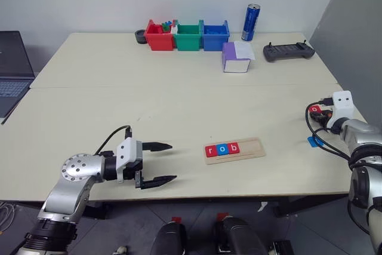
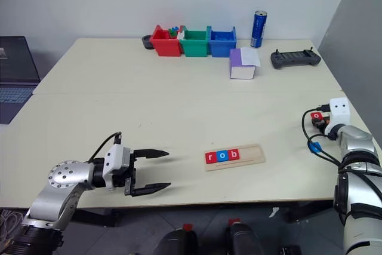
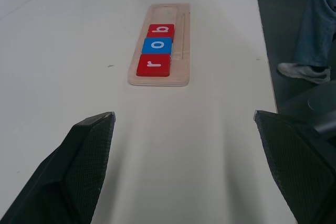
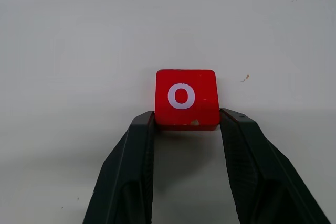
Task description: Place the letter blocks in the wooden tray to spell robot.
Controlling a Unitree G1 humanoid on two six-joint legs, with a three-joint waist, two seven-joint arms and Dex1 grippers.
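The red o block (image 1: pixel 315 109) hangs well short over empty table, so it is too early to open. My right gripper should keep hold and move about 17 cm toward the wooden tray (image 1: pixel 251 147) and about 1 cm down, then let go of the block on the table beside the tray.
The wooden tray (image 1: pixel 251 147) lies near the table's front edge and holds three letter blocks side by side: red r (image 1: pixel 210 151), blue o (image 1: pixel 222 149), red b (image 1: pixel 233 147). The tray's right half is bare. My left gripper (image 1: pixel 160 163) hovers open to the tray's left, pointing at it. At the table's right edge my right gripper (image 4: pixel 187 123) is shut on a red o block (image 4: pixel 186 97), its fingers (image 4: pixel 142 145) pressing the block's two sides at its near end. A small flat blue piece (image 1: pixel 314 141) lies near that arm; its face is unreadable.
Red (image 1: pixel 159 36), green (image 1: pixel 188 36) and blue (image 1: pixel 215 35) bins stand at the back, with a blue can (image 1: pixel 251 22), a purple-white box (image 1: pixel 237 57) and a black controller (image 1: pixel 289 51) to their right. A laptop (image 1: pixel 11 70) sits far left. A person's leg (image 3: pixel 314 30) is beyond the table.
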